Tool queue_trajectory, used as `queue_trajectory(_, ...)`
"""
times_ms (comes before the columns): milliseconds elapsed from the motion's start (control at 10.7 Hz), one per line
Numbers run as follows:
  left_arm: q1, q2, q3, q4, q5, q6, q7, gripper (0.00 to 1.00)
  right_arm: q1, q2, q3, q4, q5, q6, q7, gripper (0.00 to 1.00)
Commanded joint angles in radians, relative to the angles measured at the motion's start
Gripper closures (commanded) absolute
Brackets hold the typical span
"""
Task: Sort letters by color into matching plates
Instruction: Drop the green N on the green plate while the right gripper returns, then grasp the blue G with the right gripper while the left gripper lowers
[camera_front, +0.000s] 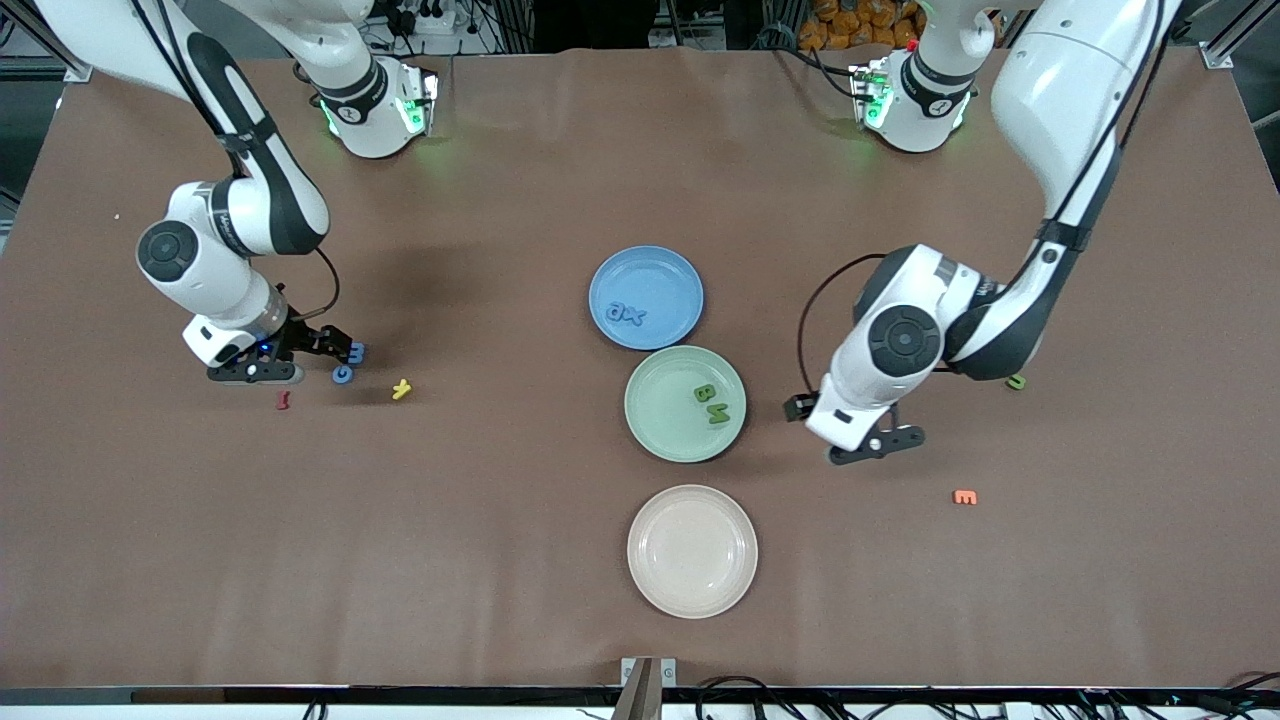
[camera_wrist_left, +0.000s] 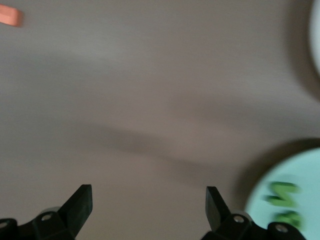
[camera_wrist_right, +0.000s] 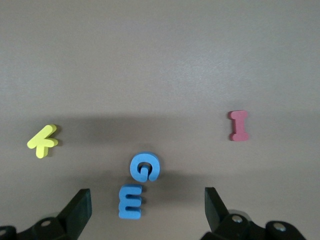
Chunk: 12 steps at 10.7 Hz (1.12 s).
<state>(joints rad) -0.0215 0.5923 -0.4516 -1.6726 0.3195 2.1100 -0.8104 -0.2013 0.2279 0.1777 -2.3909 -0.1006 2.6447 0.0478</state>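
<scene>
The G should be picked up next by its rounded outer curve (camera_front: 342, 374) with my right gripper, to sort the blue letters onto the blue plate (camera_front: 660, 275).
Two blue letters, an E (camera_wrist_right: 131, 201) and a G (camera_wrist_right: 145, 167), lie side by side on the brown table, and my open right gripper (camera_wrist_right: 147, 210) hangs just over the E (camera_front: 356, 352). A yellow letter (camera_front: 401, 389) and a red letter (camera_front: 283, 401) lie close by. The blue plate (camera_front: 660, 275) holds two blue letters (camera_front: 628, 315). On the green plate (camera_front: 660, 420) lie two green letters (camera_front: 710, 403). The cream plate (camera_front: 692, 590) holds nothing. My left gripper (camera_front: 877, 447) is open and empty, over bare table beside the green plate (camera_wrist_left: 300, 175).
An orange letter (camera_front: 964, 497) lies toward the left arm's end of the table, nearer the front camera than the left gripper. A dark green letter (camera_front: 1016, 381) peeks out beside the left arm's elbow. The three plates stand in a row mid-table.
</scene>
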Motion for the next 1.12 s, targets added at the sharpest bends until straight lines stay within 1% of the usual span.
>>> queue_trajectory(0,0.098,-0.118,-0.009,-0.175,0.096,0.004,0.122,0.00,-0.029,0.068,0.016,0.004,0.016,0.076,-0.020,0.00)
queue_trajectory(93,0.150,-0.150,-0.015,-0.220,0.096,0.010,0.211,0.00,-0.030,0.089,0.016,0.006,0.016,0.108,-0.020,0.00)
queue_trajectory(187,0.193,-0.195,-0.025,-0.287,0.096,0.052,0.323,0.00,-0.030,0.105,0.016,0.012,0.016,0.116,-0.019,0.00)
queue_trajectory(280,0.262,-0.245,-0.044,-0.370,0.096,0.126,0.409,0.00,-0.030,0.123,0.014,0.018,0.015,0.135,-0.016,0.00)
queue_trajectory(374,0.344,-0.265,-0.076,-0.422,0.096,0.171,0.507,0.00,-0.032,0.139,0.014,0.019,0.013,0.152,-0.017,0.00)
queue_trajectory(467,0.435,-0.267,-0.116,-0.450,0.096,0.197,0.601,0.00,-0.032,0.142,0.014,0.021,0.009,0.152,-0.017,0.01)
queue_trajectory(560,0.527,-0.258,-0.159,-0.485,0.096,0.244,0.716,0.00,-0.032,0.140,0.013,0.021,0.006,0.152,-0.017,0.07)
queue_trajectory(654,0.604,-0.253,-0.185,-0.522,0.096,0.296,0.841,0.00,-0.032,0.140,0.013,0.021,0.004,0.150,-0.019,0.12)
queue_trajectory(747,0.642,-0.253,-0.196,-0.554,0.096,0.332,0.920,0.00,-0.032,0.139,0.013,0.019,0.002,0.150,-0.023,0.18)
queue_trajectory(934,0.669,-0.258,-0.196,-0.607,0.096,0.387,0.971,0.00,-0.035,0.140,0.013,0.019,0.001,0.150,-0.025,0.30)
queue_trajectory(1027,0.692,-0.255,-0.196,-0.648,0.098,0.459,0.988,0.00,-0.035,0.140,0.014,0.019,0.001,0.150,-0.025,0.33)
